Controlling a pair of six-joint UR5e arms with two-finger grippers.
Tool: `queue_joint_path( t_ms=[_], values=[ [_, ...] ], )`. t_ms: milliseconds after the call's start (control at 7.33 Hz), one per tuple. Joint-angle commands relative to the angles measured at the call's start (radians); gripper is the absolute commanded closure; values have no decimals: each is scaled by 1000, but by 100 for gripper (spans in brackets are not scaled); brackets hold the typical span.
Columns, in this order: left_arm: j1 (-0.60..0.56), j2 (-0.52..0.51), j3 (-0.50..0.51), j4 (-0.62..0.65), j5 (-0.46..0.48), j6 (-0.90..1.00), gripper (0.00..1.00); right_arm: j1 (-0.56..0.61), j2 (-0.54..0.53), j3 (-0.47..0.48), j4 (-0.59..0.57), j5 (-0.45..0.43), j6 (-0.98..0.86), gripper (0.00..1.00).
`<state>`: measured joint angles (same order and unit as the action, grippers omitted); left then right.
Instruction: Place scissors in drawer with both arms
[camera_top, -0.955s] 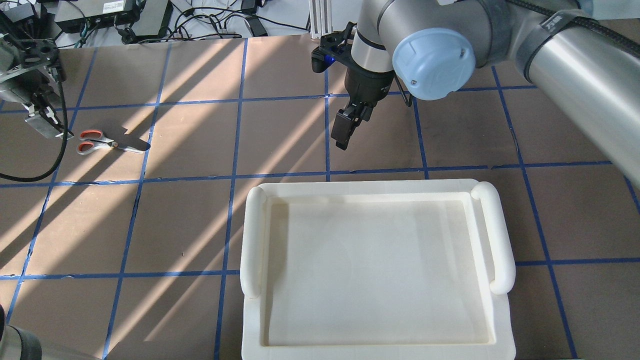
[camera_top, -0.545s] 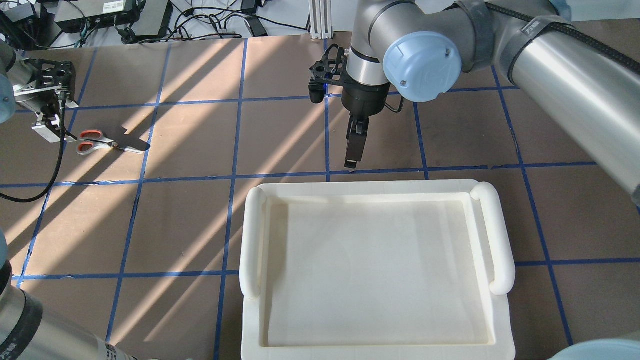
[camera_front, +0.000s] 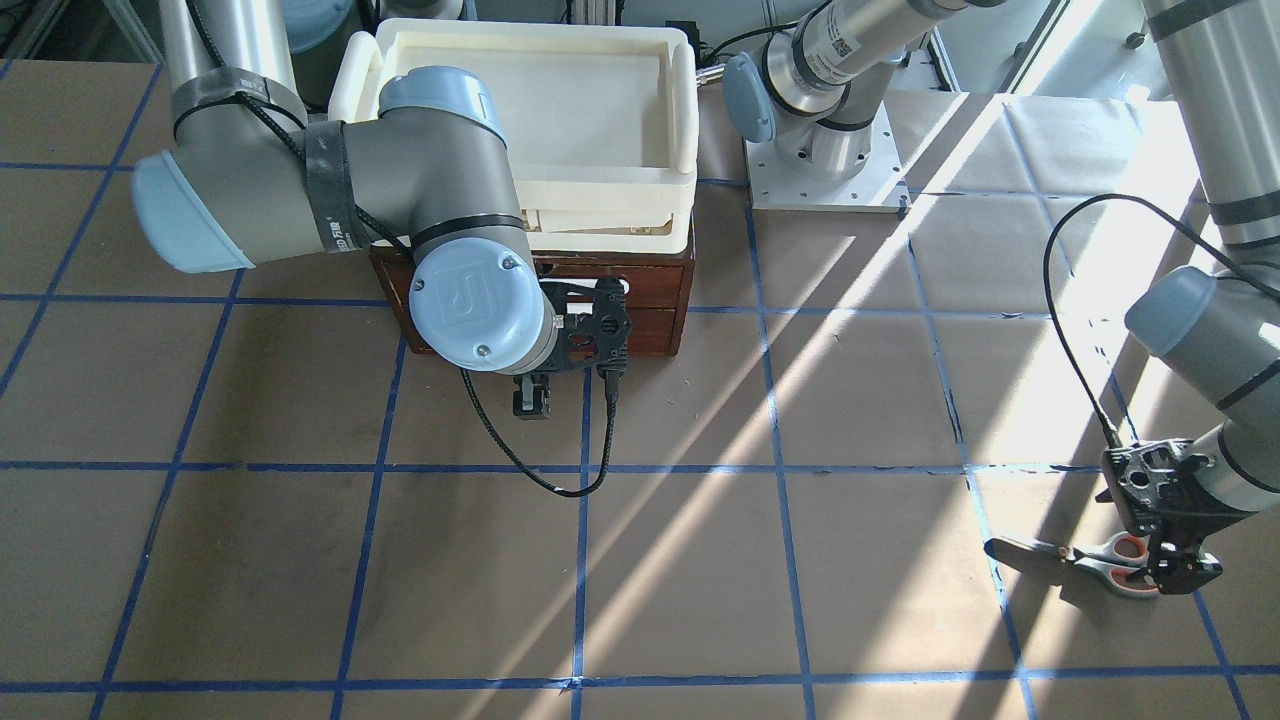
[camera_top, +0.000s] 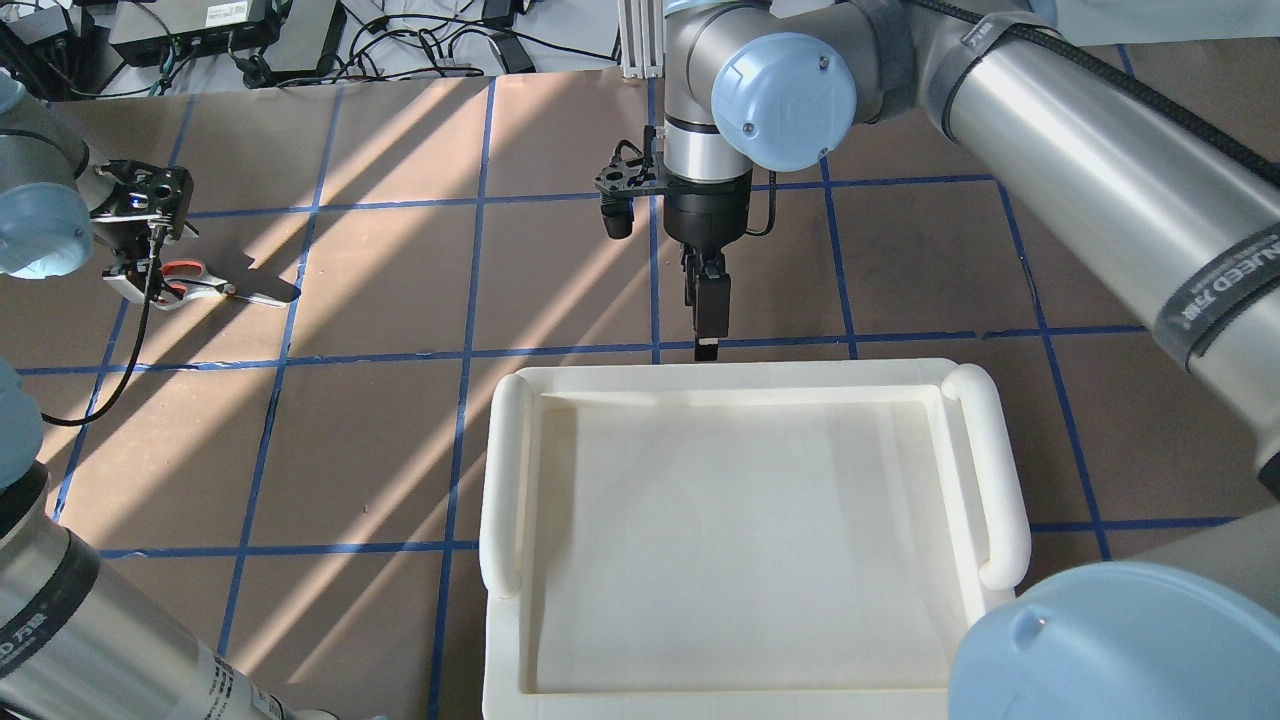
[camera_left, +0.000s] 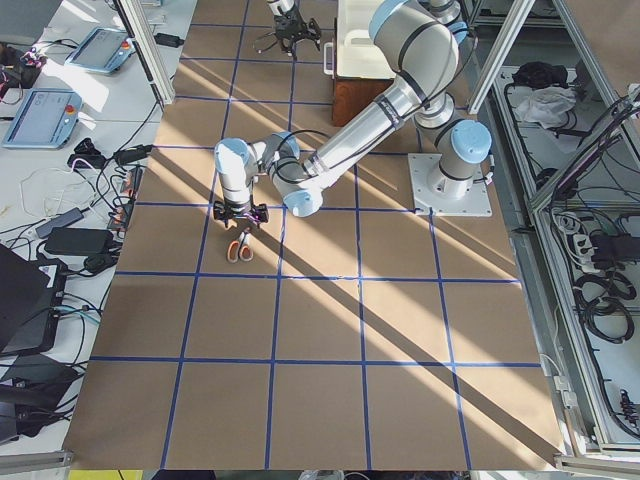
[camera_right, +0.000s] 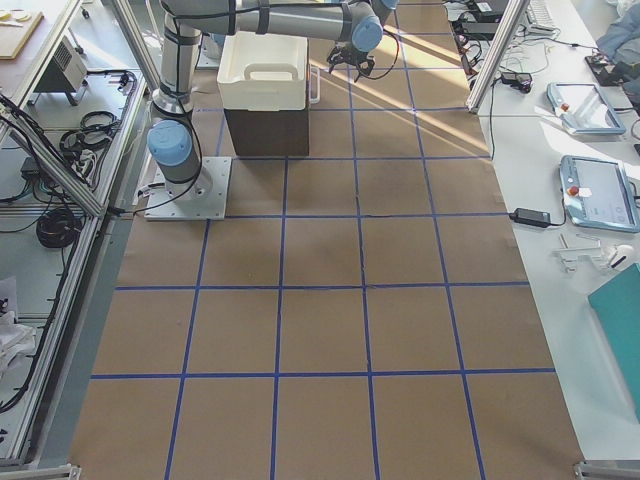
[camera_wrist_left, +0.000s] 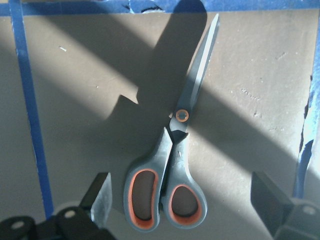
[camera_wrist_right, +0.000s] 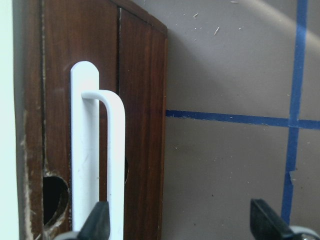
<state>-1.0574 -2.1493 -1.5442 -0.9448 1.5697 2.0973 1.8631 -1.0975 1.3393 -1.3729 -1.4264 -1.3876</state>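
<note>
I should next grab the scissors with my left gripper by the grey handles just below the pivot, because the blades lie pointed on the tabletop.
The scissors lie flat on the brown table, grey handles with orange loops toward the camera, blades closed. They also show at far left in the overhead view and at right in the front view. My left gripper is open, low over the handles, one finger on each side. My right gripper is open in front of the shut drawer, its left finger beside the white bar handle. In the overhead view it hangs just beyond the tray's far rim.
A cream plastic tray sits on top of the dark wooden drawer cabinet. Blue tape lines grid the table. Cables and electronics lie beyond the far edge. The right arm's long forearm spans the upper right.
My left gripper has moved right and down onto the scissors' handles. My right gripper has turned and moved toward the tray's far rim, down in front of the drawer.
</note>
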Motion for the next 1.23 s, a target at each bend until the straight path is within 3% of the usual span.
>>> queue_joint_path(
  t_ms=[0,1091],
  values=[
    [0,-38,10,8,-28,26,3,19,21,-3,26,-32,-77,2],
    [2,-84,15,8,-28,64,7,22,15,72,29,-20,5,2]
  ],
)
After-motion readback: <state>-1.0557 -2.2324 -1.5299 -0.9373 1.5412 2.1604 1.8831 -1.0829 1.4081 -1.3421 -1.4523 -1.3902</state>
